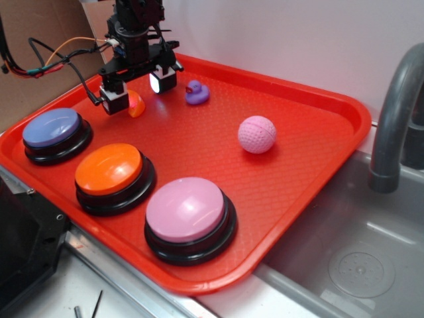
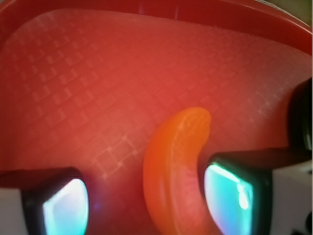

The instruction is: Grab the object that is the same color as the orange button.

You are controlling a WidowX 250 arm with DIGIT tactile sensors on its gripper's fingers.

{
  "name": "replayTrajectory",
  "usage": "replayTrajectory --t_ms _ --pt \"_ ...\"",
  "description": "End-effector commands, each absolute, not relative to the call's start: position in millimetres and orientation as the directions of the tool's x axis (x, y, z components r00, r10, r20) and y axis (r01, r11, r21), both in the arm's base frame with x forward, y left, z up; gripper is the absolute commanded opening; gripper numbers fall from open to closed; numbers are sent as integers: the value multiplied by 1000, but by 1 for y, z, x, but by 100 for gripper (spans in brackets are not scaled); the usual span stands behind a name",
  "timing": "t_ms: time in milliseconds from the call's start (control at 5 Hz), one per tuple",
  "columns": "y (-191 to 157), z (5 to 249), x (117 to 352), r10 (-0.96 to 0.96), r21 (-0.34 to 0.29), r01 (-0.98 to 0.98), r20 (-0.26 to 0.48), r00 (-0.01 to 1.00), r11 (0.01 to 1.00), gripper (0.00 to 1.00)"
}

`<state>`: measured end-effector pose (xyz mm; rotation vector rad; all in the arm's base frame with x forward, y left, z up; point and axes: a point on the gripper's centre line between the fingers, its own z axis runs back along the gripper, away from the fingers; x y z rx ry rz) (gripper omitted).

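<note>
In the wrist view my fingers are beside the orange crescent (image 2: pixel 171 166), low over the red tray (image 2: pixel 115 147), so my gripper closes on the crescent next.
The small glossy orange crescent toy (image 1: pixel 136 104) lies on the red tray (image 1: pixel 311 119) at the back left. My gripper (image 1: pixel 138 89) is lowered over it, open, with one finger on each side. In the wrist view the crescent (image 2: pixel 176 166) lies between the pads, close against the right pad (image 2: pixel 230 196), with a wide gap to the left pad (image 2: pixel 66 208). The jaws are not closed on it. The orange button (image 1: pixel 108 169) on its black base stands at the tray's front left, apart from the gripper.
A blue-purple button (image 1: pixel 53 128) stands left of the gripper and a pink button (image 1: pixel 186 209) at the tray's front. A purple duck (image 1: pixel 196 93) sits just right of the gripper. A pink dimpled ball (image 1: pixel 256 134) lies mid-tray. A sink and grey faucet (image 1: pixel 394 112) are at the right.
</note>
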<state>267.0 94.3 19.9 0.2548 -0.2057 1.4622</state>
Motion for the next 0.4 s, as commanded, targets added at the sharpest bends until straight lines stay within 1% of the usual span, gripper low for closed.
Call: replayTrajectory --t_ms 0,200 --pt "104 20 263 948 -13 -997 311 70 77 0" --pt "106 17 262 961 -36 -998 273 42 54 0"
